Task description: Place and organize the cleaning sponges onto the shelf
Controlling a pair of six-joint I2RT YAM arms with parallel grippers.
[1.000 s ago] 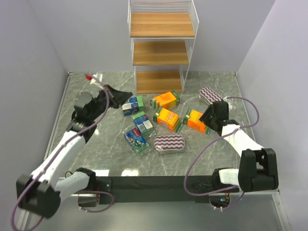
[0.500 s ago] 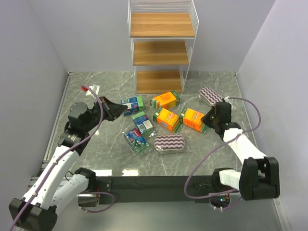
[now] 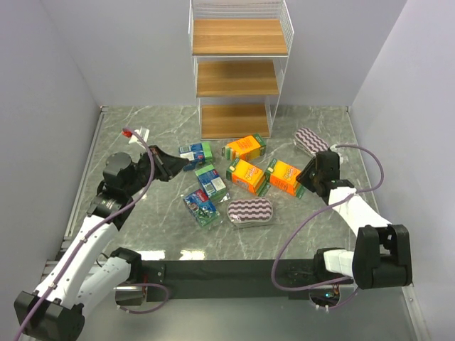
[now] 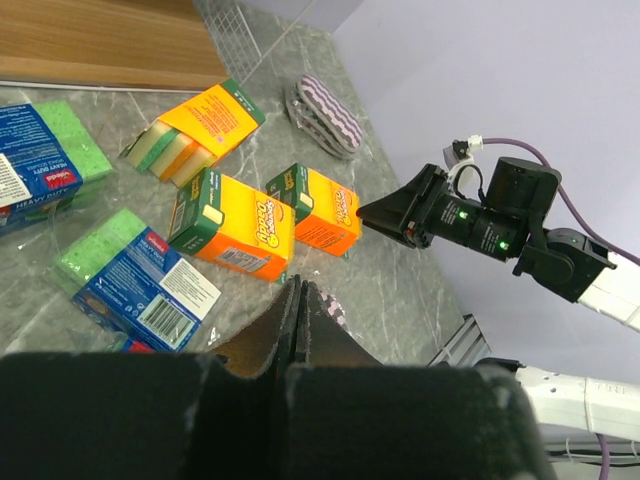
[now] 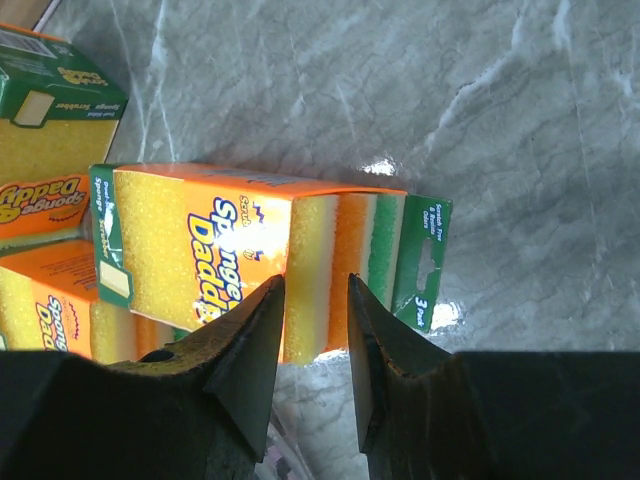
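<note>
I will grab the orange pack by its yellow corner with my right gripper. The opposite end then stays free to go into the shelf.
The shelf, a white wire rack with three brown boards, stands at the back centre with bare boards. The cleaning sponges lie loose on the marble table in front of it: orange packs, blue-green packs and striped pads. My right gripper is open, its fingertips just over the striped end of the rightmost orange pack. My left gripper hovers near the blue-green packs, its fingers pressed together with nothing held.
Grey walls close in the table on the left, back and right. A purple cable loops off the right arm near the right wall. The right arm shows across the table in the left wrist view.
My left gripper has drawn back from the back-left blue-green pack toward the near left. My right gripper opened while staying at the rightmost orange pack's end.
</note>
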